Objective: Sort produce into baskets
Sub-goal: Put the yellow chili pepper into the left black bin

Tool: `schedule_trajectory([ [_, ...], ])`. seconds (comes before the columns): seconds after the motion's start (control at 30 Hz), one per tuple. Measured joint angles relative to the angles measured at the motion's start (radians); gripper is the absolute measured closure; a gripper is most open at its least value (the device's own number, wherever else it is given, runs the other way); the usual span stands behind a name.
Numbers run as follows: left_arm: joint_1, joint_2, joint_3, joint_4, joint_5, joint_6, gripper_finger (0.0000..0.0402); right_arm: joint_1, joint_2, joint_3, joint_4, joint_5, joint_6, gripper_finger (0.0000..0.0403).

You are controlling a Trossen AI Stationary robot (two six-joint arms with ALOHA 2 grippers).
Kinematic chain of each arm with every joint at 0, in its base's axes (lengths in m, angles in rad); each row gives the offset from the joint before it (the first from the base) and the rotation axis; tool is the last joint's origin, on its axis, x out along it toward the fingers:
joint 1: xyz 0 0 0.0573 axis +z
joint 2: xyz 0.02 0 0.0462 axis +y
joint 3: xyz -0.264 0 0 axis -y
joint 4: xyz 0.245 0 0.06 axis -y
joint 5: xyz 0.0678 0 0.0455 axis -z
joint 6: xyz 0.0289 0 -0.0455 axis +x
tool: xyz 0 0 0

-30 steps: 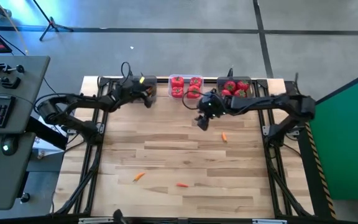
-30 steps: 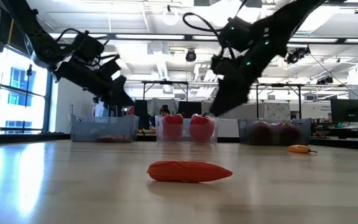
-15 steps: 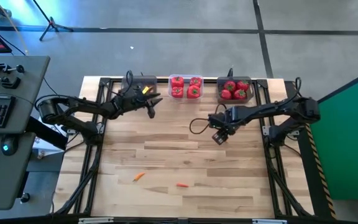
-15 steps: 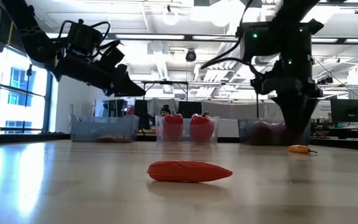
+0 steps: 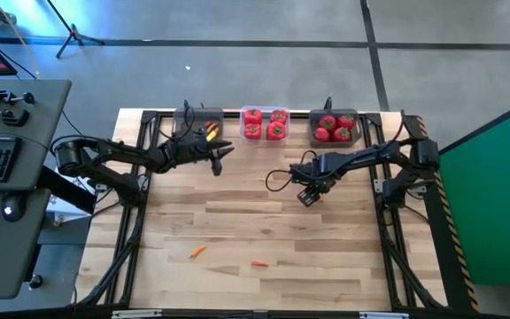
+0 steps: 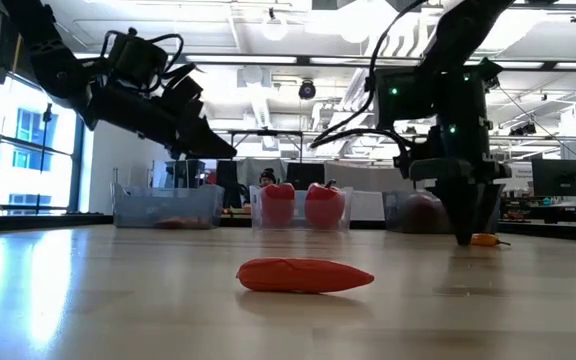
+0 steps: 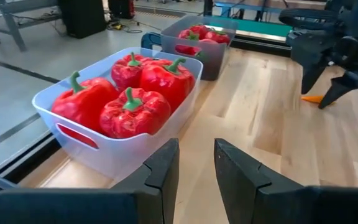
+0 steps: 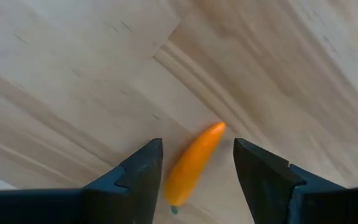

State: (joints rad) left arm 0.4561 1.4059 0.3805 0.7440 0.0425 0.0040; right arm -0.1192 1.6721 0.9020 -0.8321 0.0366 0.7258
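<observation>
My right gripper should close and would hold the chili pepper: the orange chili pepper's middle [image 8: 194, 163] is between my fingers, which reach down near the table.
An orange chili pepper lies flat on the wooden table [image 5: 264, 221]. My right gripper [image 8: 197, 168] points straight down over it, open, with one finger on each side and touching nothing. In the low view this gripper [image 6: 465, 236] stands just above the table beside the orange chili pepper. My left gripper [image 5: 221, 152] hovers level near the left grey basket [image 5: 198, 124]. Its fingers [image 7: 166, 165] stand a little apart with nothing between them. The clear basket [image 7: 79, 134] holds red peppers [image 7: 135, 109]. The right grey basket [image 5: 333, 127] holds tomatoes.
Two more chili peppers lie toward the near edge, one [image 5: 198, 251] orange and another [image 5: 258, 263] red, the latter large in the low view [image 6: 303, 275]. The three baskets stand in a row along the far edge. Open tabletop lies between the arms.
My right gripper has gone from near the clear basket toward the table's right and near edge, has sunk, and has tipped to point straight down over the chili pepper. My left gripper has swung from over the left basket toward the table's right.
</observation>
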Motion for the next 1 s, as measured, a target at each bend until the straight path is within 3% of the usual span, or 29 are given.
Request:
schedule_trajectory([
  [0.17,-0.013,0.000,0.000,0.020,0.000,-0.039,0.0321,-0.007,0.008,0.001,0.006,-0.024,0.000,0.0257],
  [0.43,-0.015,-0.001,0.000,0.030,0.000,-0.127,0.0335,-0.028,0.006,0.001,0.024,-0.037,-0.086,0.0384],
  [0.6,-0.011,-0.001,0.000,0.054,0.036,-0.193,0.0348,-0.053,-0.029,-0.001,0.138,-0.023,-0.214,0.0386],
  [0.73,-0.020,-0.001,0.000,0.101,0.065,-0.211,0.0356,-0.085,-0.056,-0.001,0.354,-0.053,-0.363,0.0390],
  [1.0,-0.020,0.000,0.000,0.190,0.137,-0.237,0.0368,-0.148,-0.038,-0.001,1.014,-0.029,-0.584,0.0399],
])
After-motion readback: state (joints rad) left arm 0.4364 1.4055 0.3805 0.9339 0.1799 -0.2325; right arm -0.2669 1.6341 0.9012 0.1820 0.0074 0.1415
